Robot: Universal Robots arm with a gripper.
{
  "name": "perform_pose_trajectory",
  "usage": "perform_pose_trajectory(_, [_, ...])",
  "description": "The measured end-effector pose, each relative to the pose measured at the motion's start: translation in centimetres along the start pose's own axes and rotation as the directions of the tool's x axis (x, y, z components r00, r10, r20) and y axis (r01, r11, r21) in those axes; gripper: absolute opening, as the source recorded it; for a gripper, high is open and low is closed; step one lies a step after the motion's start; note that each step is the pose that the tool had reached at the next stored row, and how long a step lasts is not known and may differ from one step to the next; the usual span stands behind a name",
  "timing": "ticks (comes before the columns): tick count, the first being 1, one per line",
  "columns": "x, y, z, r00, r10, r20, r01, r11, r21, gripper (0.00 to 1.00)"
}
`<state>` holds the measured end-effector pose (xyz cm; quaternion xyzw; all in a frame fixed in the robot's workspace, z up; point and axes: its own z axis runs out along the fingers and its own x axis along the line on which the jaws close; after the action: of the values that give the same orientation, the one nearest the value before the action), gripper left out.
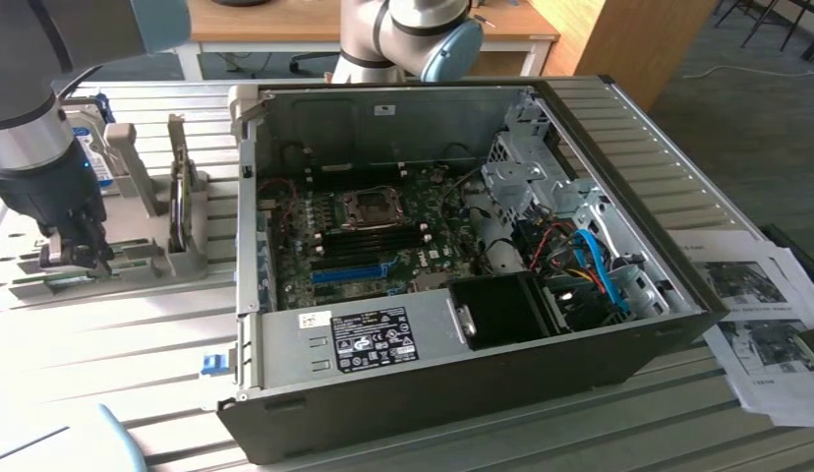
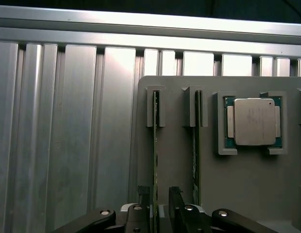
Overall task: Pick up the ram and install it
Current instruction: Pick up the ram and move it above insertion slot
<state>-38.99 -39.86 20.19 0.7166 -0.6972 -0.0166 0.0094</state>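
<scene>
The holder's posts hold the ram at both ends. My gripper needs to grab the ram by the middle of its top edge (image 1: 86, 274) next.
The ram (image 2: 155, 160) is a thin green board seen edge-on, standing in a slot of the grey holder plate (image 2: 175, 145). A second green stick (image 2: 195, 160) stands in the neighbouring slot. My gripper (image 2: 158, 196) is open and straddles the first stick, with one dark finger (image 2: 143, 194) on each side and a small gap to the board. In the exterior view my gripper (image 1: 69, 258) hangs low over the grey holder (image 1: 132, 258) at the exterior view's left, beside the open computer case (image 1: 460, 246). The black memory slots (image 1: 375, 236) lie on the motherboard below the processor socket (image 1: 372, 205).
A square silver processor chip (image 2: 255, 121) sits in a recess of the holder plate. Inside the case are a blue long slot (image 1: 348, 272), a black fan housing (image 1: 512, 307) and blue cables (image 1: 598, 265). Printed sheets (image 1: 761, 324) lie at the exterior view's right. The table is ribbed aluminium (image 2: 68, 136).
</scene>
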Motion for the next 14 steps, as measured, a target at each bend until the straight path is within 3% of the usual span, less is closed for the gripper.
perform_pose_trajectory(11, [-0.01, 0.0, -0.01, 1.0, 0.0, -0.0001, 0.0, 1.0, -0.0001, 0.27])
perform_pose_trajectory(12, [-0.01, 0.0, -0.01, 1.0, 0.0, 0.0, 0.0, 1.0, -0.0001, 0.2])
perform_pose_trajectory(14, [-0.01, 0.0, 0.0, 1.0, 0.0, 0.0, 0.0, 1.0, -0.0001, 0.2])
